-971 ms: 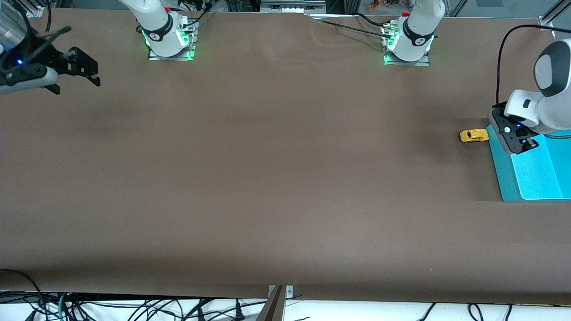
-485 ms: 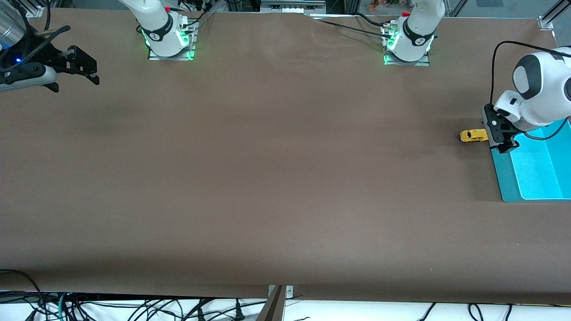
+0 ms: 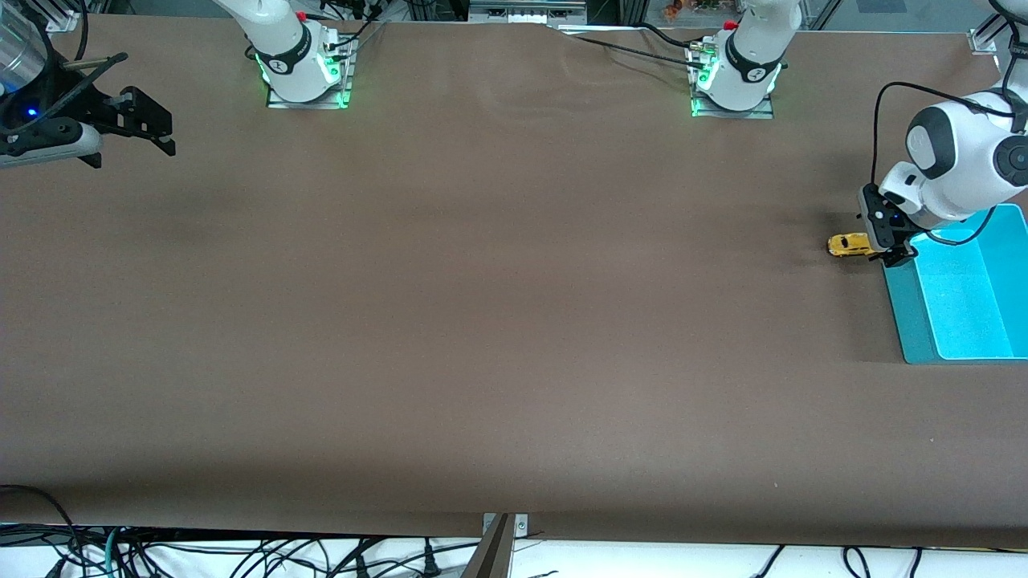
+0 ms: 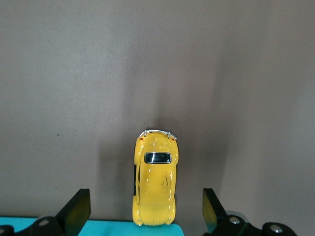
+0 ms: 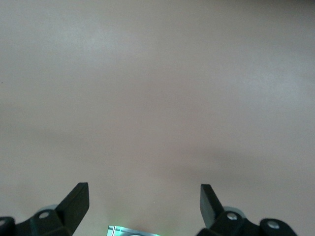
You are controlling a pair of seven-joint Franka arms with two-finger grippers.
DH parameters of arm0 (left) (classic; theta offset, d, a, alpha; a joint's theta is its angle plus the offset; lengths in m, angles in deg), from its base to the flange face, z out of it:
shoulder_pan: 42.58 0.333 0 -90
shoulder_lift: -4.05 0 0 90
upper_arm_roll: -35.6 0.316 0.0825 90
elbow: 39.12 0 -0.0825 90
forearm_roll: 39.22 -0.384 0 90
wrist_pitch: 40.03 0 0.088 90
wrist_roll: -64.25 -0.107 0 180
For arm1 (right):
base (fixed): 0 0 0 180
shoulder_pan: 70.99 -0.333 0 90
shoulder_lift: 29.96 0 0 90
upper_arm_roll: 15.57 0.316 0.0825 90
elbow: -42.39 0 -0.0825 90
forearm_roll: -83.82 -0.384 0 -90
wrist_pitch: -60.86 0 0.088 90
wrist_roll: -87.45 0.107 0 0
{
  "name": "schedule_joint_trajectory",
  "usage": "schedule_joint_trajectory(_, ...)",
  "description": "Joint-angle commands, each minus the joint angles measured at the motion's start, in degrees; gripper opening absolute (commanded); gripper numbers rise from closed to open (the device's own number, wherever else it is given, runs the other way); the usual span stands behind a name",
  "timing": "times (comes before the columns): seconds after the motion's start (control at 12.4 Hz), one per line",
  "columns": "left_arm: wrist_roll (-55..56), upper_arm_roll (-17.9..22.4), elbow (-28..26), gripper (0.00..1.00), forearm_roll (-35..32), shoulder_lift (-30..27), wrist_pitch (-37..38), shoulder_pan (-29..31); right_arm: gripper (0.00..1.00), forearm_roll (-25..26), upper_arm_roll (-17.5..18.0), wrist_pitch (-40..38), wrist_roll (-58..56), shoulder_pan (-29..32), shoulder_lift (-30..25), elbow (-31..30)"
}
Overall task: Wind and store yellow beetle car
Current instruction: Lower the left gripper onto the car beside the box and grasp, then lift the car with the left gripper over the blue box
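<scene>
The yellow beetle car's sides are below my left gripper's open fingers, so my left gripper needs to lower before it closes on the car.
The yellow beetle car (image 3: 850, 245) stands on the brown table beside the teal tray (image 3: 911, 321), at the left arm's end. In the left wrist view the car (image 4: 155, 183) lies between my open fingers, its front end at the tray's edge (image 4: 98, 228). My left gripper (image 3: 890, 239) is open and low, right beside the car, over the tray's corner. My right gripper (image 3: 148, 128) is open and empty, held up over the right arm's end of the table; its wrist view shows bare table and a bit of shiny metal between its fingers (image 5: 76, 201).
The two arm bases (image 3: 305, 68) (image 3: 735, 80) stand along the table's edge farthest from the front camera. Cables hang under the nearest table edge (image 3: 241, 554). The brown table top (image 3: 482, 305) is bare between the arms.
My left gripper has come down and moved off the tray toward the car, uncovering more of the tray. The car has not moved. My right gripper has barely shifted.
</scene>
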Motion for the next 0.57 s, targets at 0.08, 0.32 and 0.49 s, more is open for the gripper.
schedule_joint_trajectory(0.08, -2.5, -1.0, -0.2, 1.0, -1.4, 4.8, -5.5, 4.3, 1.0, 1.6, -0.5, 0.4, 1.0, -1.0, -0.1, 0.2)
schedule_joint_trajectory(0.32, -2.5, -1.0, -1.0, 1.0, -1.5, 5.5, -7.1, 4.7, 1.0, 1.1, -0.6, -0.1, 0.7, -1.0, 0.2, 1.2)
schedule_joint_trajectory(0.49, -2.5, -1.1, -1.0, 0.82, -1.4, 6.2, -7.1, 4.7, 1.0, 1.3, -0.5, -0.4, 0.4, -1.0, 0.2, 1.4)
